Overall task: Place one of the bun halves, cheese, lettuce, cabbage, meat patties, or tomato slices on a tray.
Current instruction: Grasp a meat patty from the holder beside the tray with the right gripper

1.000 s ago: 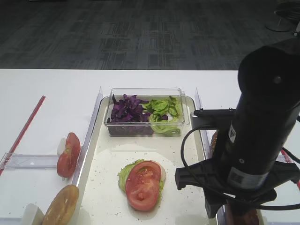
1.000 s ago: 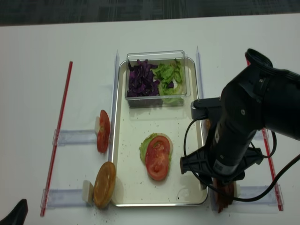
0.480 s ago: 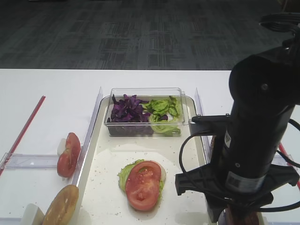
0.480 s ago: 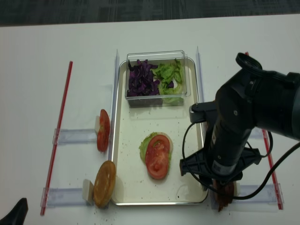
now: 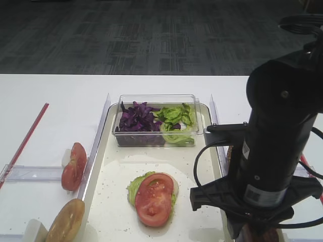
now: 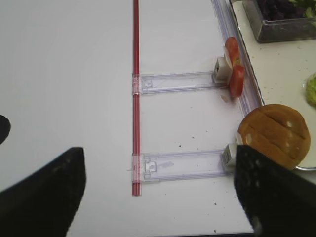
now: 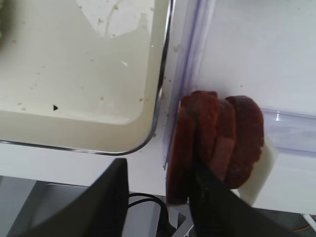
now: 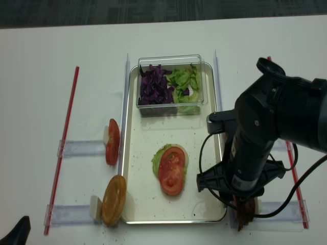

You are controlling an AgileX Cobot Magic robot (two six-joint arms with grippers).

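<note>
Next, the right gripper pinches the end patty by its exposed upper edge, since more patties lean tight against one side of it.
Several dark red-brown meat patties (image 7: 237, 143) stand on edge in a clear holder just right of the cream tray (image 7: 74, 74). My right gripper (image 7: 159, 165) straddles the leftmost patty: one finger sits between slices, the other stands clear of it on the tray side, so the jaws are open. From above, the right arm hides most of the patties (image 8: 244, 212). A tomato slice (image 5: 154, 199) lies on lettuce on the tray (image 5: 116, 201). My left gripper (image 6: 158, 153) hangs open over bare table. A bun half (image 6: 274, 134) leans at the tray's near left corner.
A clear box at the tray's far end holds purple cabbage (image 5: 136, 118) and green lettuce (image 5: 176, 121). More tomato slices (image 5: 73, 166) stand in a holder left of the tray. A red strip (image 8: 64, 143) runs along the far left. The right arm's cable loops over the tray's right rim.
The right arm shifted slightly left and settled lower over the patty holder, then held still. Food on the tray has not moved.
</note>
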